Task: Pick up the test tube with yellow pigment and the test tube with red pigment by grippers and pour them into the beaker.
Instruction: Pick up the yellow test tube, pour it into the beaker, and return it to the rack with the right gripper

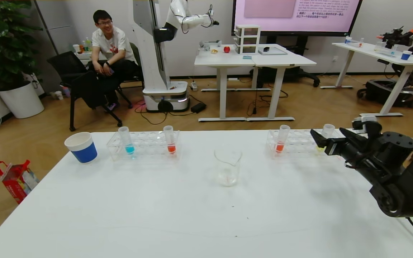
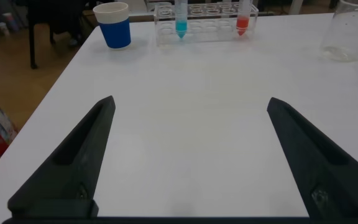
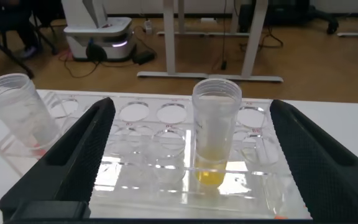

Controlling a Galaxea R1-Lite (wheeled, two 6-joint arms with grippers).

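Note:
I need to move my right gripper toward the yellow tube in the clear rack first, because its fingers stop short of the tube and would miss it if they closed now.
The test tube with yellow pigment [image 1: 326, 134] stands upright in the right clear rack [image 1: 299, 143]. My right gripper [image 1: 317, 140] is open just in front of it; in the right wrist view the yellow tube [image 3: 216, 137] stands between the spread fingers [image 3: 79, 155], untouched. A test tube with red pigment [image 1: 282, 139] stands at that rack's left end and also shows in the right wrist view [image 3: 17, 112]. Another red tube [image 1: 169, 139] stands in the left rack. The beaker [image 1: 227, 167] stands mid-table. My left gripper [image 2: 190, 102] is open and empty over bare table, out of the head view.
The left rack [image 1: 143, 145] also holds a blue-liquid tube [image 1: 126, 140]. A blue-and-white cup [image 1: 81, 147] stands at the far left by the table edge. Both, with the beaker [image 2: 347, 31], show in the left wrist view. Beyond the table are desks, another robot and a seated person.

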